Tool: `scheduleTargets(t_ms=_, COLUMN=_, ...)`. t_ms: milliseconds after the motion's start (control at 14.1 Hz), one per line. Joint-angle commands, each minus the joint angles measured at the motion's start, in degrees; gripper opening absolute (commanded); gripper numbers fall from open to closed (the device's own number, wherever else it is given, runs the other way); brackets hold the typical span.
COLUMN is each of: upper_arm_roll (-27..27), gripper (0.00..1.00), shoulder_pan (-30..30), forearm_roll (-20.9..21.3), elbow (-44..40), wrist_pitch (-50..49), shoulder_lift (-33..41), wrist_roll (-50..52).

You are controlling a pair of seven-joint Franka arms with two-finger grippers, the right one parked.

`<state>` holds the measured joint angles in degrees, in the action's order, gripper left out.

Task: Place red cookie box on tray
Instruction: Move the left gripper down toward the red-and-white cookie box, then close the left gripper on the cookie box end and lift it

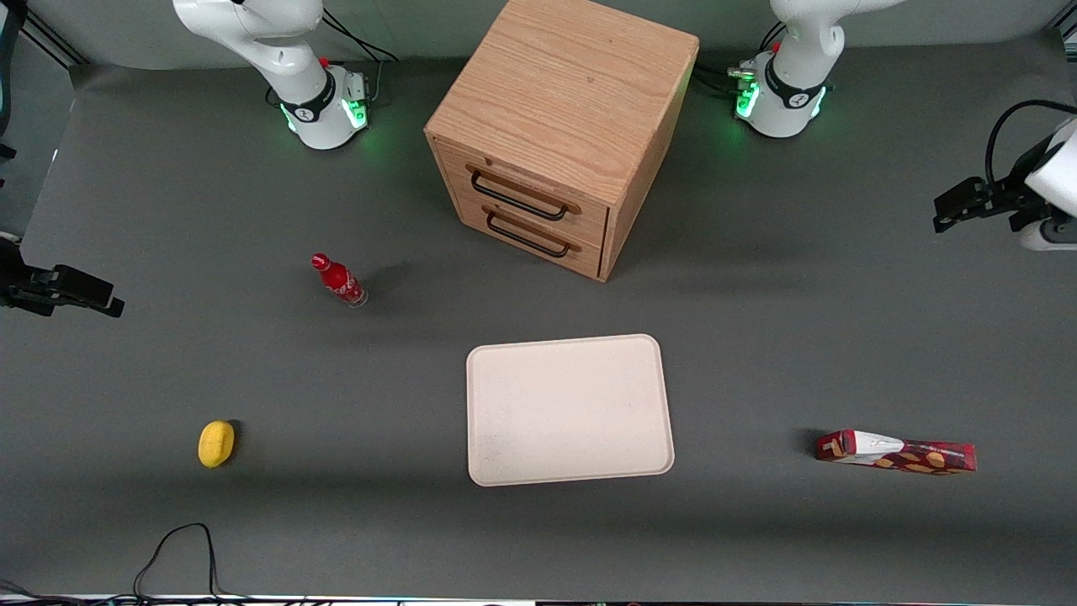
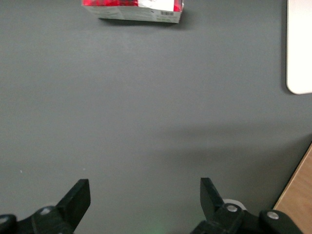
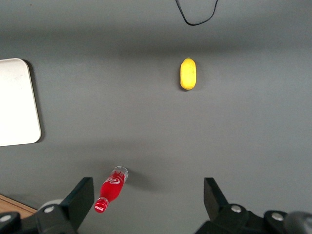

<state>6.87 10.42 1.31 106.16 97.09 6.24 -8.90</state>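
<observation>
I should next grab the red cookie box with my left gripper by its middle [image 1: 905, 454], beside the white label's tip, to place the box on the tray [image 1: 568, 410].
The red cookie box [image 1: 896, 453] lies flat on the grey table toward the working arm's end, beside the tray and apart from it. It also shows in the left wrist view [image 2: 134, 7]. The cream-white tray [image 1: 568, 410] lies in the middle of the table, nearer to the front camera than the cabinet; its edge shows in the left wrist view [image 2: 300, 46]. My left gripper [image 1: 947, 215] hangs above the table at the working arm's end, farther from the front camera than the box. It is open and empty [image 2: 145, 187].
A wooden two-drawer cabinet [image 1: 564, 135] stands farther from the front camera than the tray. A small red bottle [image 1: 339, 280] and a yellow object [image 1: 216, 443] lie toward the parked arm's end. A black cable [image 1: 177, 547] loops at the table's near edge.
</observation>
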Motion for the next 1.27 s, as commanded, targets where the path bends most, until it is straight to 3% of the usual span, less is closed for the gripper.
scheduleTargets(t_ms=0, upper_arm_roll=-0.1, gripper=1.00, shoulder_pan=0.7, forearm_roll=0.6, elbow=-3.6, wrist_pitch=1.1, shoulder_lift=-3.4, wrist_roll=-14.2)
scheduleTargets(t_ms=425, upper_arm_roll=-1.3, gripper=1.00, shoulder_pan=2.0, forearm_roll=3.1, elbow=-18.3, wrist_pitch=1.3, shoulder_lift=-18.1, wrist_roll=-45.8)
scheduleTargets(t_ms=708, upper_arm_roll=-1.4, gripper=1.00, shoulder_pan=3.1, forearm_roll=4.3, elbow=-26.4, wrist_pitch=2.8, shoulder_lift=-27.6, wrist_roll=-61.4)
scheduleTargets(t_ms=920, upper_arm_roll=-1.3, gripper=1.00, shoulder_pan=3.5, forearm_roll=4.8, elbow=-27.8, wrist_pitch=14.1, shoulder_lift=-34.0, wrist_roll=-81.3)
scheduleTargets(t_ms=1204, upper_arm_roll=-1.2, gripper=1.00, shoulder_pan=2.9, forearm_roll=4.9, elbow=-27.7, wrist_pitch=24.0, shoulder_lift=-41.4, wrist_roll=-91.9)
